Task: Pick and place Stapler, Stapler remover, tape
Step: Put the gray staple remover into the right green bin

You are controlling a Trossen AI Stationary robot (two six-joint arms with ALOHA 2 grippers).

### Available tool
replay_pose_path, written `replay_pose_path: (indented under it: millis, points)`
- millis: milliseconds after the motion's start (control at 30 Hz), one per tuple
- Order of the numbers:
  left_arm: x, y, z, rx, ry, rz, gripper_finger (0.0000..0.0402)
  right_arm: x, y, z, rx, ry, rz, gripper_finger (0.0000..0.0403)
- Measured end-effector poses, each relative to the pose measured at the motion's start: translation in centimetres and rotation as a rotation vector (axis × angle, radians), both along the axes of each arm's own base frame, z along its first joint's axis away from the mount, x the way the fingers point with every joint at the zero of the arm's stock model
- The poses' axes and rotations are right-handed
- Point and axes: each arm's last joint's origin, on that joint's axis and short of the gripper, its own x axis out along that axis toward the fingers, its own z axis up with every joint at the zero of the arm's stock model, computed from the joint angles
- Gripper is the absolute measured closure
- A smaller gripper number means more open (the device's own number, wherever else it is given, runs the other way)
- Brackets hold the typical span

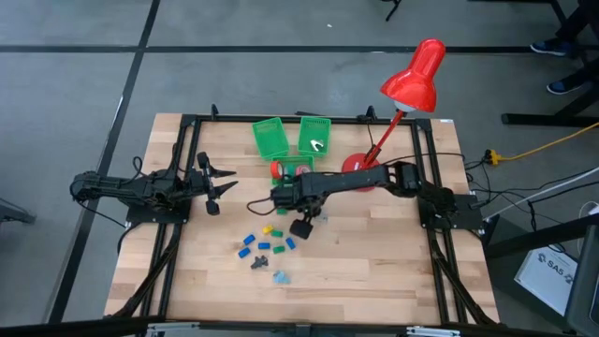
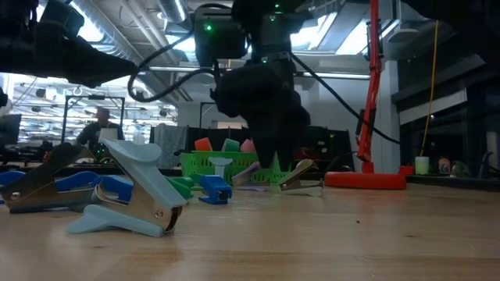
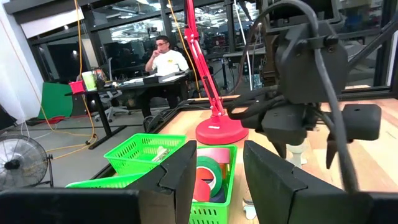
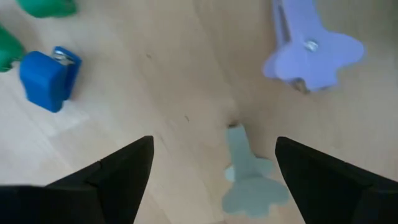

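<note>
I can see wood between my right gripper's fingers and the grey-teal remover (image 4: pixel 250 182) below, so my right gripper needs to go lower before it closes on the remover.
My right gripper (image 4: pixel 214 146) hangs open over the table's middle (image 1: pixel 281 198), fingers pointing down. A pale grey-teal staple remover (image 4: pixel 250 182) lies on the wood between and below its fingers, untouched. A second, bluish remover (image 4: pixel 311 50) and a small blue stapler (image 4: pixel 46 78) lie nearby. Red and green tape rolls (image 3: pixel 208 177) sit in a small green basket (image 1: pixel 292 170). My left gripper (image 3: pixel 217 180) waits open at the table's left (image 1: pixel 213 183), pointing toward the baskets.
Two more green baskets (image 1: pixel 271 139) (image 1: pixel 314 136) stand at the far edge, one holding a pale remover. A red desk lamp (image 1: pixel 412 84) stands on its base (image 1: pixel 360 168) to their right. Small staplers and removers (image 1: pixel 267 245) lie scattered on the near half. A person (image 3: pixel 163 59) sits beyond the table.
</note>
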Motion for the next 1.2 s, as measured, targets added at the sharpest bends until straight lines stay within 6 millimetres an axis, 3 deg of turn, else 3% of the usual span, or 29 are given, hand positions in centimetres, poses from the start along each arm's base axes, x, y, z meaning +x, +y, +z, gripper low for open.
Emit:
replay_pose_path:
  millis: [333, 600, 800, 1100, 1200]
  points:
    - [0.0, 0.0, 0.0, 0.0, 0.001, 0.0, 0.0274, -0.9, -0.2, -3.1, 0.003, 0.026, 0.046, 0.0061]
    - [0.0, 0.0, 0.0, 0.0, 0.0, 0.0, 0.0274, -1.1, -0.1, -3.2, 0.047, 0.026, 0.072, 0.0071]
    - [0.0, 0.0, 0.0, 0.0, 0.0, 0.0, 0.0274, -1.1, -0.2, -3.3, 0.023, 0.033, 0.073, 0.015]
    - [0.0, 0.0, 0.0, 0.0, 0.0, 0.0, 0.0274, -1.0, -0.2, -3.4, 0.017, 0.026, 0.044, 0.0336]
    - [0.0, 0.0, 0.0, 0.0, 0.0, 0.0, 0.0274, -0.8, -0.1, -3.2, 0.015, 0.016, 0.002, 0.0339]
